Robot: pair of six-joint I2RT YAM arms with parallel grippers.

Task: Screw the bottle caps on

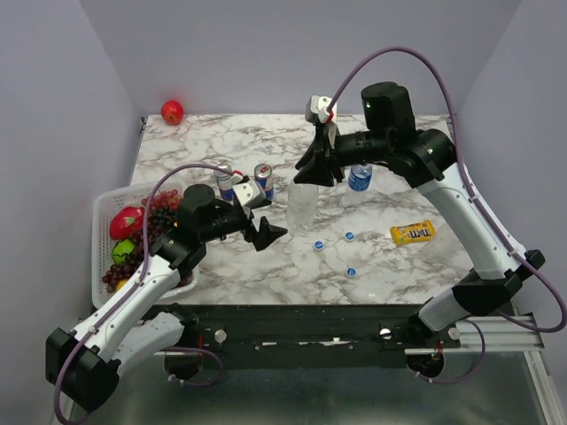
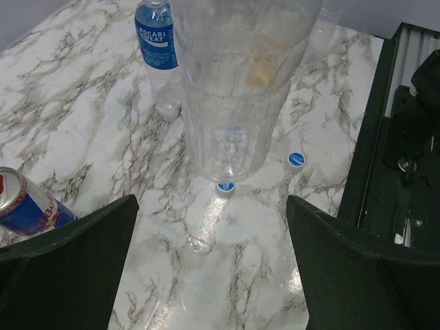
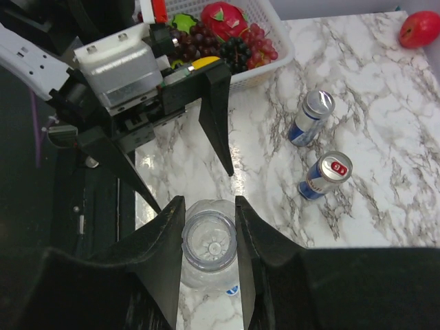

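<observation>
My left gripper is going to reach the clear bottle and grab its lower body [image 1: 301,213] [image 2: 230,128], so the bottle's opening stays free and a blue cap can be screwed on.
A clear unlabelled bottle [image 1: 304,208] is held upright in the air above mid-table with its mouth open. My right gripper [image 1: 317,170] is shut on its neck from above. In the right wrist view both fingers [image 3: 165,240] press the rim of the bottle [image 3: 209,240]. My left gripper [image 1: 271,234] is open and empty, high over the table just left of this bottle [image 2: 237,103]. Three blue caps [image 1: 318,244], [image 1: 349,235], [image 1: 351,272] lie loose on the marble in front of the bottle; two show in the left wrist view [image 2: 225,185], [image 2: 296,159]. A blue-labelled bottle [image 1: 360,177] stands behind to the right.
Two drink cans [image 1: 226,182], [image 1: 263,180] stand left of the clear bottle. A white basket [image 1: 104,205] of fruit sits at the left edge. A yellow candy packet [image 1: 413,232] lies to the right and a red apple [image 1: 172,112] in the far left corner.
</observation>
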